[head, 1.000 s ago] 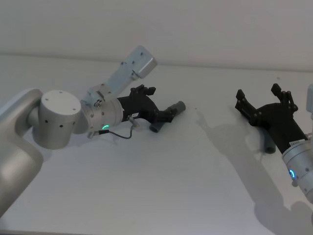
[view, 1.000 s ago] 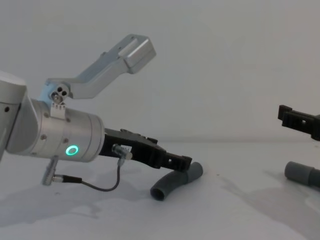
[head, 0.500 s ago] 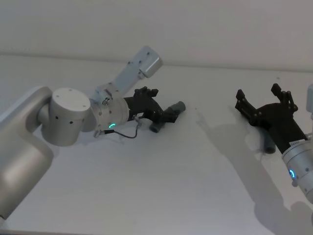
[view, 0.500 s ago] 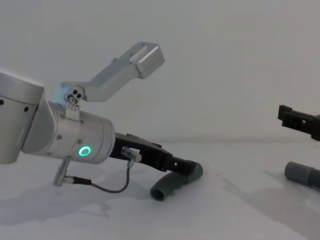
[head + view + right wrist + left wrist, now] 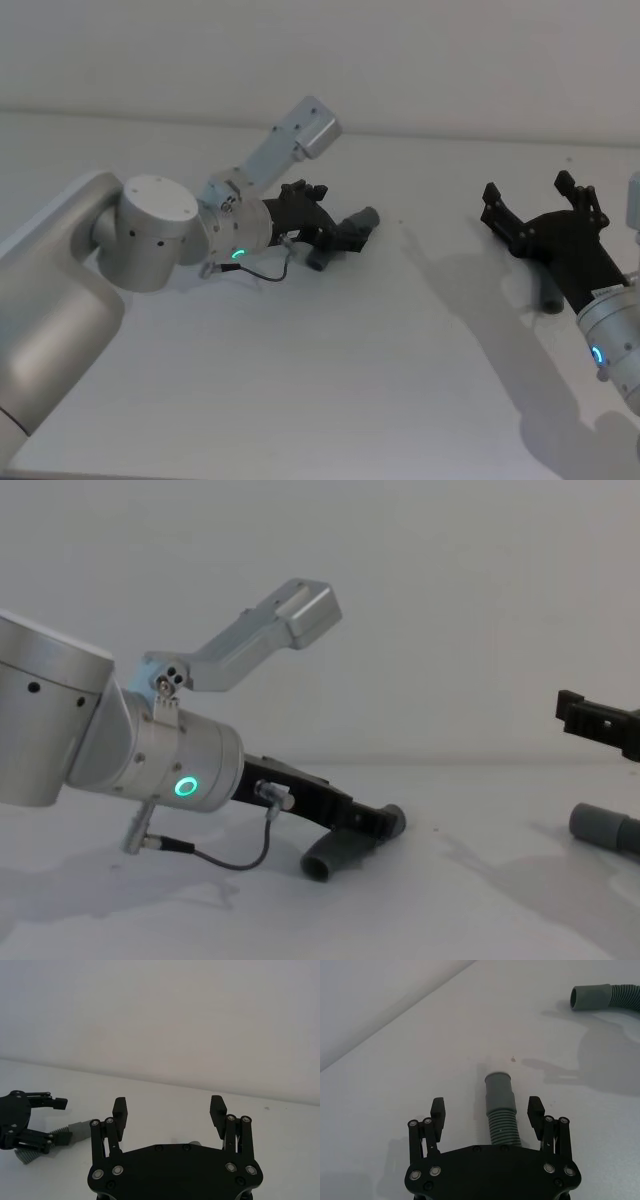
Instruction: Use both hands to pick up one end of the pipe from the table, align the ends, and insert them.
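To line this pipe up with the other pipe's open end (image 5: 590,824) (image 5: 576,998), my left gripper should next grab its collar beside the ribs.
A curved dark grey pipe piece (image 5: 343,238) with a ribbed middle lies on the white table (image 5: 380,380) at the back left. My left gripper (image 5: 352,234) is open and low over it. In the left wrist view the fingers (image 5: 438,1111) stand either side of the ribbed section (image 5: 503,1127), apart from it, with the smooth collar end (image 5: 498,1081) just beyond. The other grey pipe piece (image 5: 550,296) lies at the right, its round mouth (image 5: 580,998) showing. My right gripper (image 5: 527,190) hovers open above that piece.
A pale wall (image 5: 320,50) rises right behind the table's back edge. A thin cable (image 5: 225,855) loops under the left wrist near the table. Bare table (image 5: 470,910) lies between the two pipe pieces and towards the front.
The left arm has pushed forward, bringing its open gripper further along the curved piece. The right arm and both pipe pieces have stayed put.
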Robot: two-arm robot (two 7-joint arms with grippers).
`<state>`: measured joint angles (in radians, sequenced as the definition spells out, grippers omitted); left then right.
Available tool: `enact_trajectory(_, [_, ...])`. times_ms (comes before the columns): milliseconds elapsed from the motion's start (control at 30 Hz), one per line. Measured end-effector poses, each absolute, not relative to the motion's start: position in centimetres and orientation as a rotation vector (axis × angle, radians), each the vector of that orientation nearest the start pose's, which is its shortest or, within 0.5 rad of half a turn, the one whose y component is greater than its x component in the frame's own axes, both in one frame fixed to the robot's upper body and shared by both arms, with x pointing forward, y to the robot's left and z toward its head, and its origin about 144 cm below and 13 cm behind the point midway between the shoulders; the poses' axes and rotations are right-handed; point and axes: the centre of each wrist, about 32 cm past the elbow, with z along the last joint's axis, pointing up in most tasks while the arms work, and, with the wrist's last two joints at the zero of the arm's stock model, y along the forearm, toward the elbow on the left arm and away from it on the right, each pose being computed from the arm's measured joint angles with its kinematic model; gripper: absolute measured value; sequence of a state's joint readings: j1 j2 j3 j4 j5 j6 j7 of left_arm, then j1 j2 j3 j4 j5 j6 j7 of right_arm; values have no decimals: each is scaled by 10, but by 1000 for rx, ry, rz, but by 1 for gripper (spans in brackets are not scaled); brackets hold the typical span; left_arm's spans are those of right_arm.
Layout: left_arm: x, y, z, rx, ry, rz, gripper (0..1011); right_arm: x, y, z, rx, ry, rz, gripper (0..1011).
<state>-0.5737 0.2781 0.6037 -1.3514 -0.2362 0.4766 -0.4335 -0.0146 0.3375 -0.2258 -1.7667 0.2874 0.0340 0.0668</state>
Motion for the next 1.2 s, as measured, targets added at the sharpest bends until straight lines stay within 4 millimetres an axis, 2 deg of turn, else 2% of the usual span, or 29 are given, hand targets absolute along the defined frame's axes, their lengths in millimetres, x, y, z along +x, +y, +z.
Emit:
enact_trajectory(867, [583, 148, 1234, 490, 16, 702, 1000, 443, -237, 1189, 26, -75, -1230, 1003])
enact_trajectory(1000, [584, 147, 1233, 492, 14, 701, 946, 443, -237, 1189, 26, -75, -1230, 1004])
enact_trajectory(1200, [584, 147, 1233, 494, 13, 700, 797, 443, -237, 1189, 26, -75, -1230, 1003])
